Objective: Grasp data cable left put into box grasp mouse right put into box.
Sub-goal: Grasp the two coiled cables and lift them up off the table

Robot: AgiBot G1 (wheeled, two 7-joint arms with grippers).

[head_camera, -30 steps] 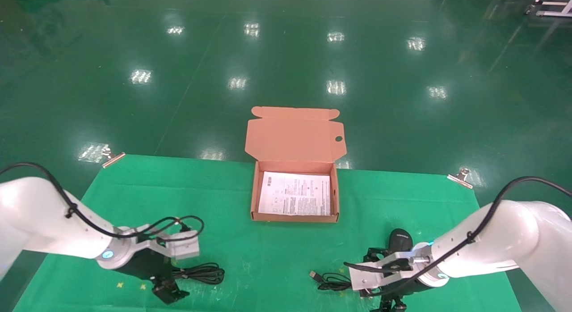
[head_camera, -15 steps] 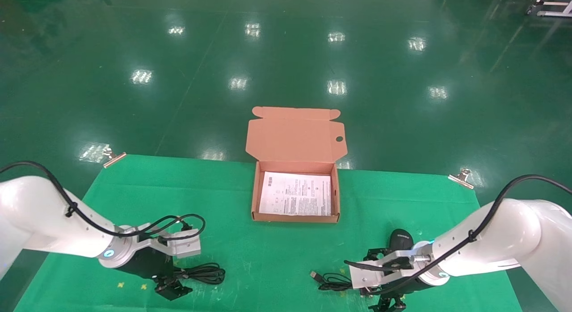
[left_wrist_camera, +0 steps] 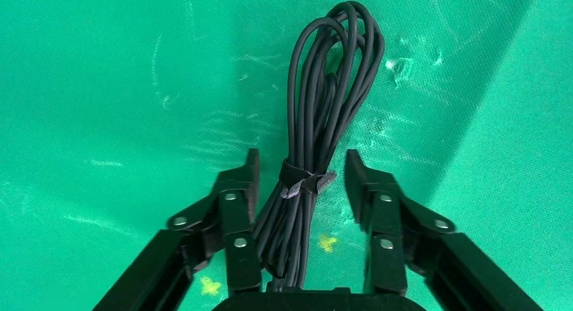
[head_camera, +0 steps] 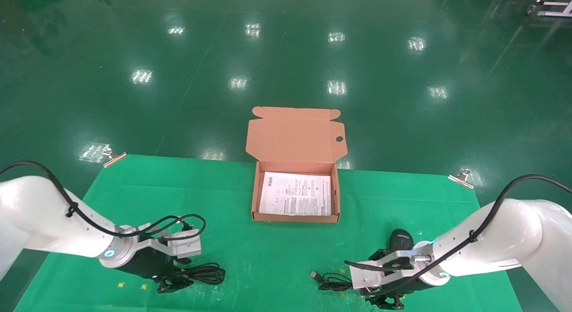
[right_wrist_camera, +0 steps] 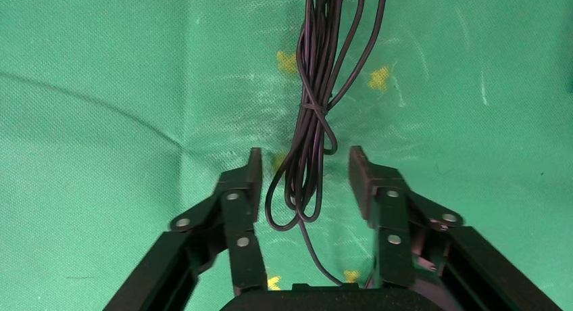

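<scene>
My left gripper grabs the data cable at the strapped middle (left_wrist_camera: pixel 304 180) next, where it narrows, since the loops fan out wide at the end of the data cable (left_wrist_camera: pixel 312 132).
The data cable (head_camera: pixel 203 272), a black coil held by a strap, lies on the green mat at the front left. My left gripper (head_camera: pixel 172 283) is open and low over its near end. In the left wrist view the cable (left_wrist_camera: pixel 312 132) runs between the fingers of the left gripper (left_wrist_camera: pixel 301 163), close against one. The black mouse (head_camera: pixel 399 239) sits at the front right, its bundled cord (head_camera: pixel 333 280) to its left. My right gripper (head_camera: pixel 384 299) is open; in its wrist view the right gripper (right_wrist_camera: pixel 305 159) straddles the cord (right_wrist_camera: pixel 312 107). The open box (head_camera: pixel 255 191) stands at the middle of the table's back edge.
The box's lid (head_camera: pixel 295 135) with a round hole stands open at the back. A white printed sheet (head_camera: pixel 296 193) lies in the box. The cord's USB plug (head_camera: pixel 314 274) points left on the green mat (head_camera: pixel 268 254). Metal clips (head_camera: pixel 114 158) (head_camera: pixel 460 177) hold the mat's far corners.
My left gripper has partly closed over the end of the data cable. My right gripper has settled slightly lower over the mouse's cord. Nothing has been picked up.
</scene>
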